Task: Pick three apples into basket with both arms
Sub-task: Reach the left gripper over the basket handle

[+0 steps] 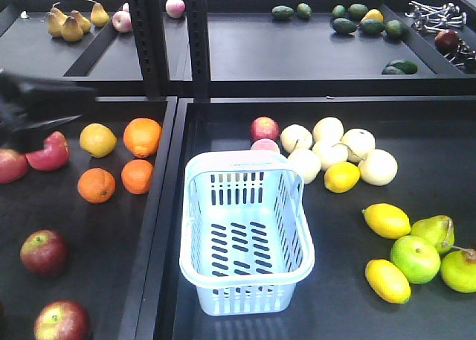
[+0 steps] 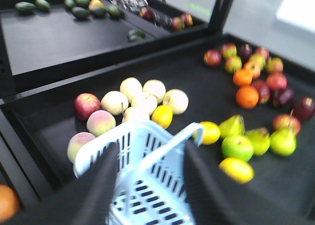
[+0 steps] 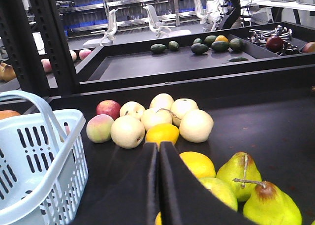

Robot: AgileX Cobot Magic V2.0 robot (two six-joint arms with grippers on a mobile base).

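The basket point(image 1: 236, 160) should be made ready for three apples, so my left gripper should take hold of the pale blue basket's handle next.
The pale blue basket point(image 1: 236, 160) stands empty in the middle, on the right tray's left part. Two dark maroon apples point(image 1: 43, 252) point(image 1: 61, 321) lie at the front of the left tray, and a third red apple point(image 1: 9, 165) sits at the left edge. My left gripper point(image 1: 74, 108) is a motion-blurred black shape above the left tray's back. In its wrist view the left gripper point(image 2: 152, 158) is open and empty, with the basket point(image 2: 147, 136) seen between its fingers. My right gripper point(image 3: 158, 148) is shut and empty, low beside the basket point(image 3: 34, 151).
Oranges point(image 1: 141, 137), a yellow fruit point(image 1: 97, 140) and a pinkish-red apple point(image 1: 48, 152) lie in the left tray. Pale pears point(image 1: 327, 150), lemons point(image 1: 386, 220), a green apple point(image 1: 415, 258) and green pears point(image 1: 435, 232) lie right of the basket. Black posts point(image 1: 149, 35) stand behind.
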